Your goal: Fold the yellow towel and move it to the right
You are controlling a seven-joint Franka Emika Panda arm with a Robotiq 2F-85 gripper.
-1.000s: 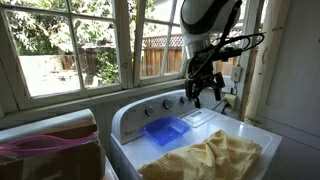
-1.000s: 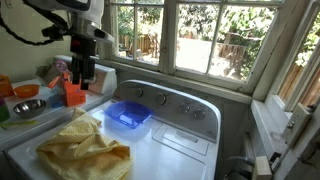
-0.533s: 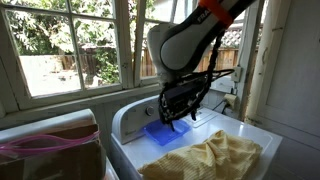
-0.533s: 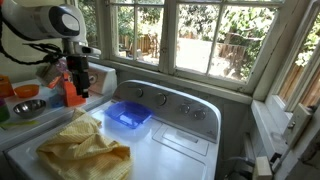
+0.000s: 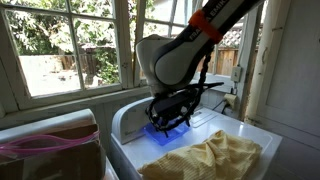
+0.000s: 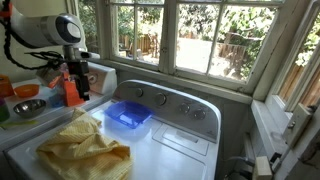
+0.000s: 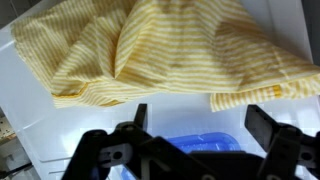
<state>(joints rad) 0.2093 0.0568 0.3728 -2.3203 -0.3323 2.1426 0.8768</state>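
The yellow towel (image 5: pixel 212 156) needs to be grabbed next by my gripper at its corner end nearest the orange container, so that end can fold over the rest and move across.
The yellow towel (image 5: pixel 212 156) lies rumpled on the white washer top (image 5: pixel 245 130), near its front. It also shows in the other exterior view (image 6: pixel 85 150) and fills the upper part of the wrist view (image 7: pixel 170 50). My gripper (image 7: pixel 200 118) is open and empty. It hovers above the washer between the towel and the blue tray (image 7: pixel 200 146). In both exterior views the gripper (image 5: pixel 166 120) (image 6: pixel 78 84) hangs near the blue tray (image 6: pixel 128 113), apart from the towel. In an exterior view the gripper hides part of the tray.
The washer's control panel (image 6: pixel 170 103) runs along the back under the windows. An orange container (image 6: pixel 72 92) and a metal bowl (image 6: pixel 28 107) stand beside the washer. A pink-sealed zip bag (image 5: pixel 40 145) sits on the neighbouring machine.
The arm has swung from high at the washer's back down over the blue tray, nearer the towel. The gripper stays open. The towel has not moved.
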